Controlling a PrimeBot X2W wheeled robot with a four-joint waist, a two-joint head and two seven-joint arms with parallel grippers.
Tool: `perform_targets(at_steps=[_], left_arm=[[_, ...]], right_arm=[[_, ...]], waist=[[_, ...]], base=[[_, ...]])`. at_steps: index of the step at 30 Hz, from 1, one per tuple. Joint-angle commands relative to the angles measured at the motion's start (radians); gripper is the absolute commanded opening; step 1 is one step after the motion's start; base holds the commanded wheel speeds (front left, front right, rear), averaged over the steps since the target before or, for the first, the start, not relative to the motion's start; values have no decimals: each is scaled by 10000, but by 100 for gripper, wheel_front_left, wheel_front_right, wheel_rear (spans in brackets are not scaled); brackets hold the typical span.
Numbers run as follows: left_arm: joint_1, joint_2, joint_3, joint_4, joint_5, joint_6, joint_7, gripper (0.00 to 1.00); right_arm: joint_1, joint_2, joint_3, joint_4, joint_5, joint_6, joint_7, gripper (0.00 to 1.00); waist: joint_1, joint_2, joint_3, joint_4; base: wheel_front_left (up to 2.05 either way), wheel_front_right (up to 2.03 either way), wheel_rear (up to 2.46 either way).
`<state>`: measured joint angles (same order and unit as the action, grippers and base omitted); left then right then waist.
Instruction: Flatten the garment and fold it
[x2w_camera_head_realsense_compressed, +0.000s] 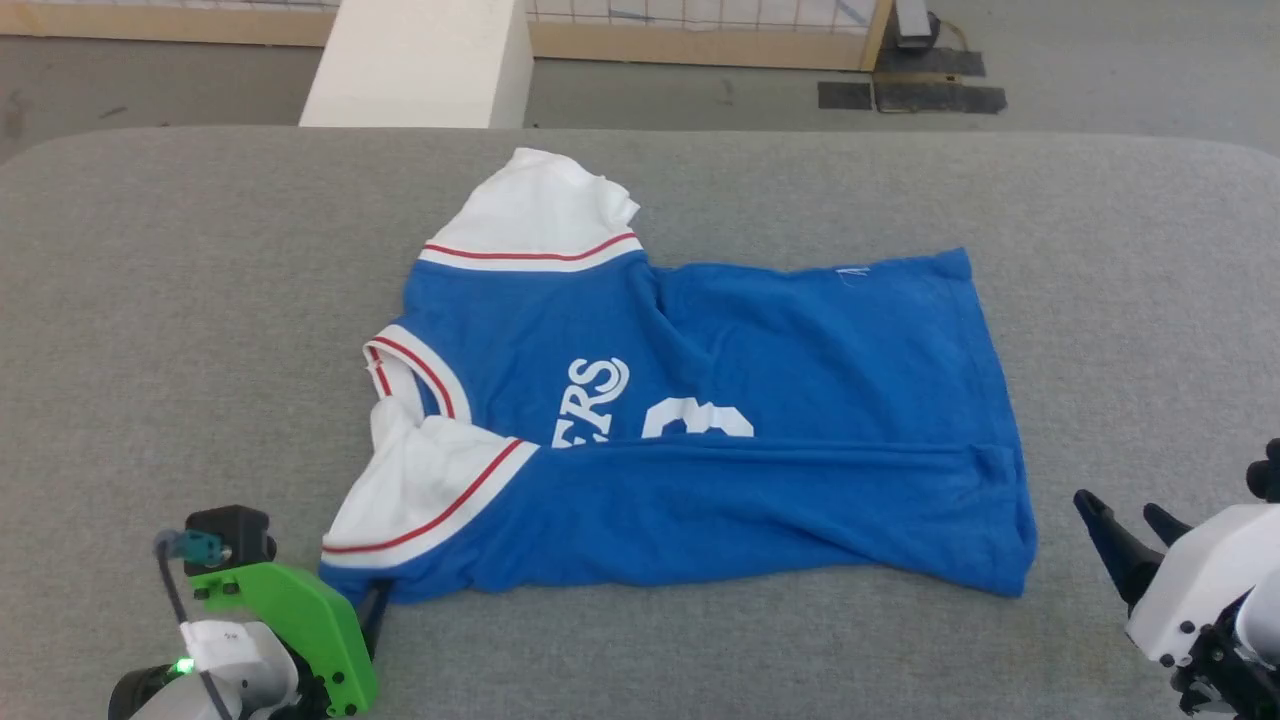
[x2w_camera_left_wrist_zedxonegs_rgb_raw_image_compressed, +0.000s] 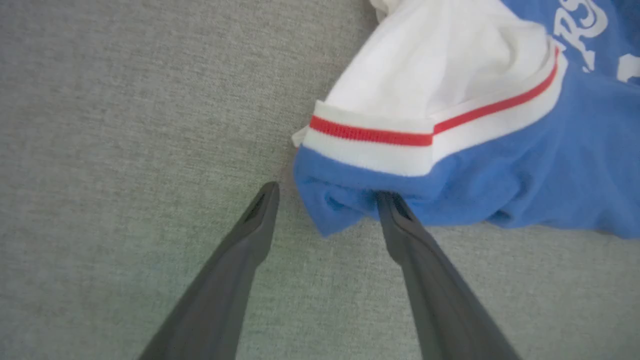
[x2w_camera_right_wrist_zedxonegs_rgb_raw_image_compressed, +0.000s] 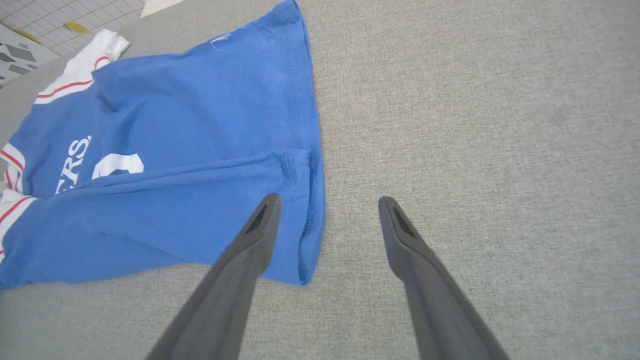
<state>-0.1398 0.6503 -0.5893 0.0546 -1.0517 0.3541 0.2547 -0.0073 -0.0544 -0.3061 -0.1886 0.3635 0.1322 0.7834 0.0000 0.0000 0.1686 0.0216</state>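
Observation:
I should next pinch the garment with my left gripper by the blue corner (x2w_camera_head_realsense_compressed: 350, 584) under the sleeve's striped piece, as it sticks out loose while the garment's body (x2w_camera_head_realsense_compressed: 744, 510) lies flat.
The bright blue garment (x2w_camera_head_realsense_compressed: 760, 360) lies sideways on the grey table (x2w_camera_head_realsense_compressed: 150, 300), collar to the left and hem to the right. Its near side is folded over the front and covers the lower part of the white lettering and number. One white sleeve (x2w_camera_head_realsense_compressed: 535, 210) points away, the other (x2w_camera_head_realsense_compressed: 420, 490) lies at the near left. My left gripper (x2w_camera_head_realsense_compressed: 375, 598) is open at that near left corner. In the left wrist view the blue corner (x2w_camera_left_wrist_zedxonegs_rgb_raw_image_compressed: 325, 200) sits between the fingers, the right fingertip (x2w_camera_left_wrist_zedxonegs_rgb_raw_image_compressed: 392, 210) touching the fold. My right gripper (x2w_camera_head_realsense_compressed: 1130, 515) is open beside the hem corner (x2w_camera_right_wrist_zedxonegs_rgb_raw_image_compressed: 305, 240), its left finger (x2w_camera_right_wrist_zedxonegs_rgb_raw_image_compressed: 260, 225) over the cloth.
Grey table cloth stretches wide on both sides of the garment and in front of it. Beyond the far edge stand a white pillar (x2w_camera_head_realsense_compressed: 420, 60) and a wooden frame with a white grid-patterned sheet (x2w_camera_head_realsense_compressed: 700, 30). Dark mats (x2w_camera_head_realsense_compressed: 910, 95) lie on the floor.

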Motion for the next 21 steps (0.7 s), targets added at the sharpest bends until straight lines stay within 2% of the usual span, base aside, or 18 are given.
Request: perform_targets(at_steps=[1,4,5,6,7,13,21], left_arm=[[-228,-102,-145,257,132,31,154,100],[-281,-326,-583,814,64,-105,700,100],[-252,-408,-653,913,-24,-160,824,81],[-194,-508,-700,1023,-150,-240,921,33],[-150,-544,-743,1088,-191,-303,955,0],[224,-685,-24,937,-605,-469,-18,0],[687,-267,710,-391,-686,-172,-767,0]], right_arm=[[-5,29,54,-17,47,-15,-14,100],[-4,35,116,5,39,-15,-53,100],[14,36,134,4,-1,-15,-62,100],[62,36,187,-12,-125,-15,-57,100],[113,37,245,-37,-242,-15,-39,100],[503,-282,923,-225,-1412,-15,51,100],[-49,-228,1705,758,-2421,-15,407,100]], waist=[[0,0,154,-196],[0,0,217,-332],[0,0,221,-361],[0,0,217,-385],[0,0,211,-400],[0,0,153,-364],[0,0,311,-207]], base=[[0,0,0],[0,0,0],[0,0,0],[0,0,0],[0,0,0],[0,0,0],[0,0,0]])
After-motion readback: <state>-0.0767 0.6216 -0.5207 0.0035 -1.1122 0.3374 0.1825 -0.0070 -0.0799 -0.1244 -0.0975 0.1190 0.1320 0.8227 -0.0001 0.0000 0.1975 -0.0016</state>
